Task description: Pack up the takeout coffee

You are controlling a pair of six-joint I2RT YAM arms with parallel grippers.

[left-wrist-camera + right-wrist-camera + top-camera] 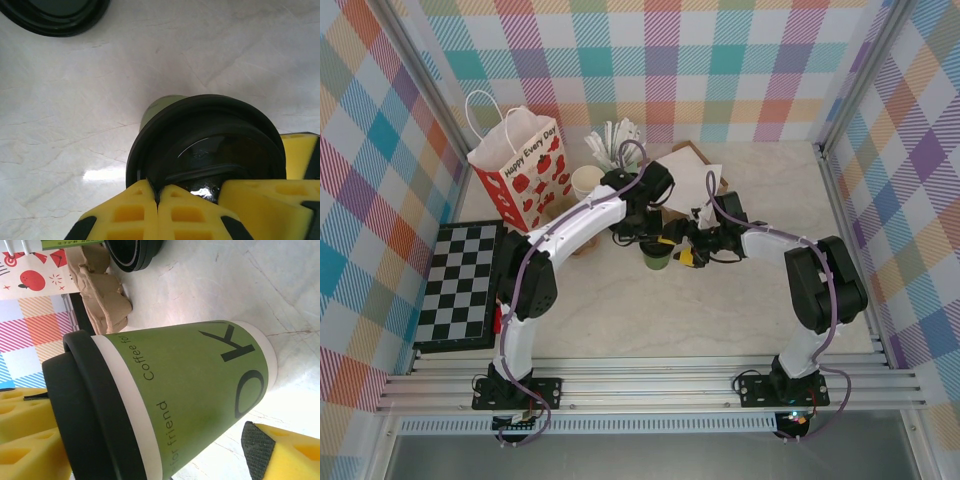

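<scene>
The lid sits evenly around the upright cup's top, beneath my left gripper's fingers, so it is time for the left gripper to open now.
The takeout coffee (657,257), a green paper cup printed "Coffee for friend" (200,375) with a black lid (85,415), stands upright mid-table. In the left wrist view, my left gripper (157,192) is above it. Its yellow fingertips are pressed together on the near rim of the lid (210,145), and the green cup wall (160,107) shows below. My right gripper (155,450) straddles the cup's side from the right and is open. White table shows between the cup and its black-tipped finger (280,450). From above, both grippers (655,240) (682,255) meet at the cup.
A red apple-print paper bag (520,170) stands at the back left, with a checkerboard (460,285) in front of it. A cream cup, a cup of wrapped sticks (615,140) and a brown cardboard carrier (97,285) crowd the space behind the coffee. A spare black lid (55,15) lies nearby.
</scene>
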